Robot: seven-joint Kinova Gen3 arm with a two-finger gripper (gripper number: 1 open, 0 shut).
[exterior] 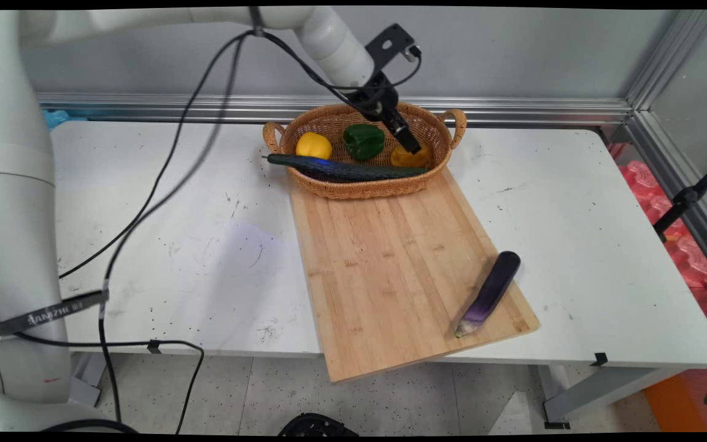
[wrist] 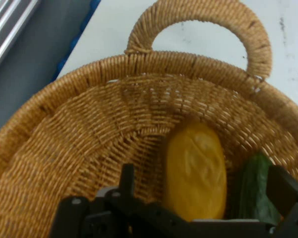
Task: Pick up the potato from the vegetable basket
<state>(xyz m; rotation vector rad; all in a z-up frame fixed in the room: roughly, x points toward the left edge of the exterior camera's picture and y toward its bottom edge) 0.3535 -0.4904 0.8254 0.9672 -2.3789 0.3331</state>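
Note:
My gripper grabs the orange-yellow potato by its rounded sides next. Then my gripper lifts the potato out of the wicker basket (exterior: pixel 366 189).
My black gripper (exterior: pixel 413 147) reaches down into a wicker basket (exterior: pixel 366 189) at the back of the table. It stands open, with an orange-yellow vegetable (exterior: pixel 404 161) right below it. In the hand view that vegetable (wrist: pixel 194 168) lies between the two fingers of the gripper (wrist: pixel 204 179), with a gap on each side. A long dark green cucumber (exterior: pixel 341 167) lies along the basket's front rim, and in the hand view its end (wrist: pixel 256 191) shows beside the right finger. A yellow pepper (exterior: pixel 313 145) and a green pepper (exterior: pixel 364 140) also lie in the basket (wrist: pixel 89 124).
A wooden cutting board (exterior: pixel 390 264) runs from the basket to past the table's near edge. A purple eggplant (exterior: pixel 490 291) lies on its near right corner. Black cables hang from the arm over the table's left side. A metal rail runs along the back wall.

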